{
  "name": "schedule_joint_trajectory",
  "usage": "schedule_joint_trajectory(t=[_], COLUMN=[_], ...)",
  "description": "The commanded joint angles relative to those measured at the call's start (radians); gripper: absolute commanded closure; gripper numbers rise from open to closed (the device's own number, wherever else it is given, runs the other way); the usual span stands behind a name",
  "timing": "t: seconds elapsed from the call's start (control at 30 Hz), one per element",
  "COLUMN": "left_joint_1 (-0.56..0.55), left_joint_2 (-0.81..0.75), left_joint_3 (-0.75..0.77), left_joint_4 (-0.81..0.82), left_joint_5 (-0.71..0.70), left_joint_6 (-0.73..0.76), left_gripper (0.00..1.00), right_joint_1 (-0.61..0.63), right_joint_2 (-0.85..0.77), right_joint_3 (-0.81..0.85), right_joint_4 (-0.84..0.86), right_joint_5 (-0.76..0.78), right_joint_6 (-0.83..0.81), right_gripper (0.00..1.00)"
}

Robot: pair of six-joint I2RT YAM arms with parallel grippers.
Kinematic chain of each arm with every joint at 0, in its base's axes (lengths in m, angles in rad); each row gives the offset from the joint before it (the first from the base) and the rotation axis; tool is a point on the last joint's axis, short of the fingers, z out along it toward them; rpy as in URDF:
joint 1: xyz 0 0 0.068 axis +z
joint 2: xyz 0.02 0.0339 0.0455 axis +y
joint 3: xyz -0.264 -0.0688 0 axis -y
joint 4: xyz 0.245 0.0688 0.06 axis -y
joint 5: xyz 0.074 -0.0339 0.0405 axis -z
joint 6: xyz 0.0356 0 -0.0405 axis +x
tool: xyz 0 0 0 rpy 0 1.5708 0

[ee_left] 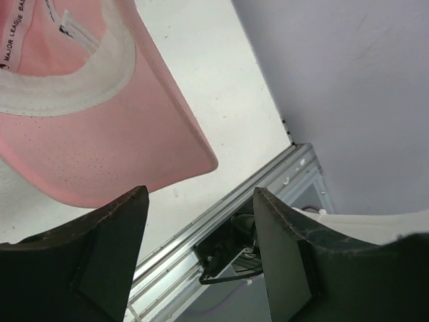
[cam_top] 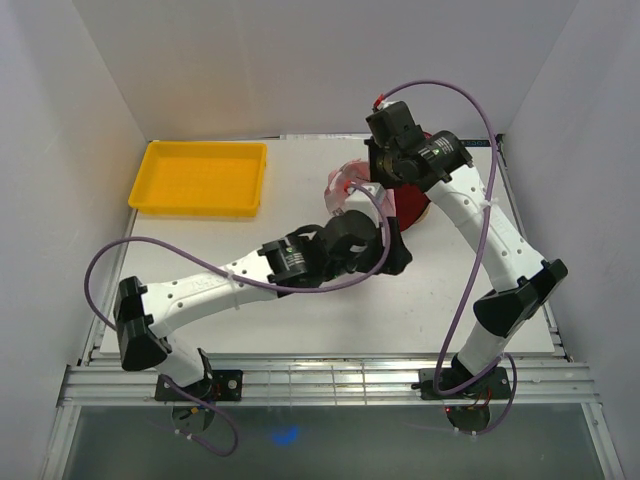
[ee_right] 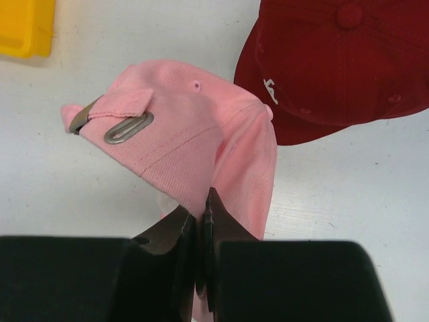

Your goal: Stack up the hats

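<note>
My left gripper takes hold of the pink hat by its brim edge [ee_left: 175, 168] next, so the pink hat's opening stays free to stack over the dark red hat.
My right gripper [ee_right: 201, 209] is shut on the back edge of the pink hat [ee_right: 194, 127], near its metal strap buckle, and holds it well above the table. The hat shows in the top view [cam_top: 340, 188] between both arms. The dark red hat [ee_right: 342, 64] lies crown up just beyond it, partly under my right arm in the top view [cam_top: 412, 207]. My left gripper [ee_left: 201, 194] is open and empty; the pink hat's brim and inner band [ee_left: 87, 121] hang just above and left of its fingers. The black and green-black hats are out of view.
A yellow tray [cam_top: 200, 178] stands at the back left; its corner shows in the right wrist view [ee_right: 23, 27]. The white table [cam_top: 300, 320] is walled on three sides. The table's metal rail [ee_left: 221, 215] lies beyond my left fingers.
</note>
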Motion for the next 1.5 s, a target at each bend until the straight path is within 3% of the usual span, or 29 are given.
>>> schedule_joint_trajectory(t=[0.0,0.17,0.43,0.7,0.83,1.27,1.37,1.47], left_joint_1=[-0.073,-0.12,-0.14,-0.142,-0.143,-0.159,-0.16,-0.16], left_joint_2=[0.057,0.151,0.171,0.263,0.289,0.312,0.319,0.335], left_joint_3=[0.099,0.243,0.283,0.397,0.432,0.426,0.44,0.472], left_joint_4=[-0.084,-0.242,-0.27,-0.42,-0.46,-0.535,-0.546,-0.578], left_joint_5=[-0.275,-0.424,-0.545,-0.592,-0.589,-0.611,-0.624,-0.651], left_joint_6=[-0.017,-0.077,-0.139,-0.185,-0.197,-0.257,-0.258,-0.254], left_gripper=[0.26,0.26,0.28,0.33,0.45,0.44,0.48,0.64], right_joint_1=[0.006,0.008,0.009,0.012,0.012,0.019,0.02,0.022], right_joint_2=[-0.022,-0.031,-0.033,-0.018,-0.013,0.001,0.001,0.001], right_joint_3=[0.0,-0.013,-0.033,-0.001,0.008,0.026,0.028,0.029], right_joint_4=[0.012,0.013,0.024,0.015,0.012,0.006,0.007,0.006], right_joint_5=[0.034,0.035,0.034,0.026,0.026,0.023,0.02,0.018], right_joint_6=[0.016,0.017,0.02,0.026,0.026,0.033,0.033,0.034], right_gripper=[0.92,0.92,0.92,0.92,0.92,0.92,0.92,0.92])
